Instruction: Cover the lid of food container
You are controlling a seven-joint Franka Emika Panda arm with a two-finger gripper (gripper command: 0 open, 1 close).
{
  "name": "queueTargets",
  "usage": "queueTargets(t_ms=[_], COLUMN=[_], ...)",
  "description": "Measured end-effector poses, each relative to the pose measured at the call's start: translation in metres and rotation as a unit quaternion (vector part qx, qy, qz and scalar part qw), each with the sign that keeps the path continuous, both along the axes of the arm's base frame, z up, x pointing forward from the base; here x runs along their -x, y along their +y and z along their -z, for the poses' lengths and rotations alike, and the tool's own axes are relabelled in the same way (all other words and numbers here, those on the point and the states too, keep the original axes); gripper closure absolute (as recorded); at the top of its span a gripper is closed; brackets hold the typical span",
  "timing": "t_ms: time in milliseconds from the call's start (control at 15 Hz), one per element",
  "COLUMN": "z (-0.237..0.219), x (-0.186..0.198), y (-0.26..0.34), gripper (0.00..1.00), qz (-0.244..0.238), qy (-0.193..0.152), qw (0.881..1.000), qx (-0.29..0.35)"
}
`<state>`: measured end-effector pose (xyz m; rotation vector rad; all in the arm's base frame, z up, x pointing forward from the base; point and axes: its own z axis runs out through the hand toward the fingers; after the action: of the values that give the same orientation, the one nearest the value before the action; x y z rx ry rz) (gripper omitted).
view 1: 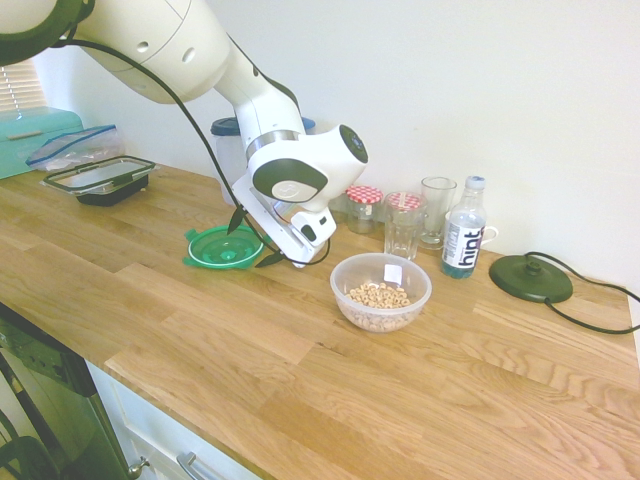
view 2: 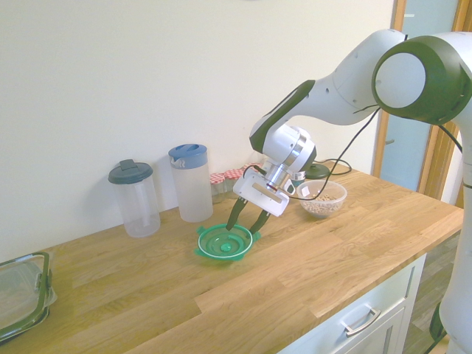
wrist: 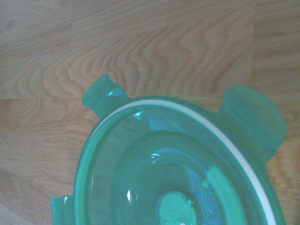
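The gripper grips the green lid by its thin outer rim point(view 1: 257, 248) next, one finger on each side of the rim, since the lid is wider than my open fingers.
The round translucent green lid point(view 1: 222, 247) point(view 2: 219, 244) lies flat on the wooden counter, its clip tabs sticking out. It fills the wrist view, where the lid point(wrist: 178, 164) shows a white ring along its rim. My gripper point(view 1: 253, 240) point(view 2: 245, 223) is open and tilted, just over the lid's edge on the side facing the food container. One finger is over the lid's inside and the other is by its outer rim. The food container point(view 1: 380, 290) point(view 2: 322, 198), a clear round bowl of beige cereal, stands uncovered a short way beyond.
Against the wall stand a blue-lidded jug point(view 2: 190, 183), a grey-lidded jug point(view 2: 135, 198), three red-checked jars point(view 1: 364, 207), glasses point(view 1: 404, 226), a water bottle point(view 1: 463, 240) and a black round base point(view 1: 530, 277). A rectangular dark-rimmed container point(view 1: 100, 180) sits at the far end.
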<state>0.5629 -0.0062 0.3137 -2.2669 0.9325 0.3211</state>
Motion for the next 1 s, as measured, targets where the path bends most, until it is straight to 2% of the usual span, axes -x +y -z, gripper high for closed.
queueTargets(t_ms=[333,400,733,1000], z=[-0.006,-0.006,-0.011,0.004], x=[-0.004,-0.004,-0.004,0.006], y=[0.032,0.036,0.044,0.046], gripper=[0.00,1.00,1.00,1.00], qz=[-0.016,-0.017,-0.013,-0.002], qy=[-0.006,-0.005,-0.003,0.008], qw=[1.000,1.000,1.000,1.000], qx=[-0.012,-0.013,-0.014,-0.022])
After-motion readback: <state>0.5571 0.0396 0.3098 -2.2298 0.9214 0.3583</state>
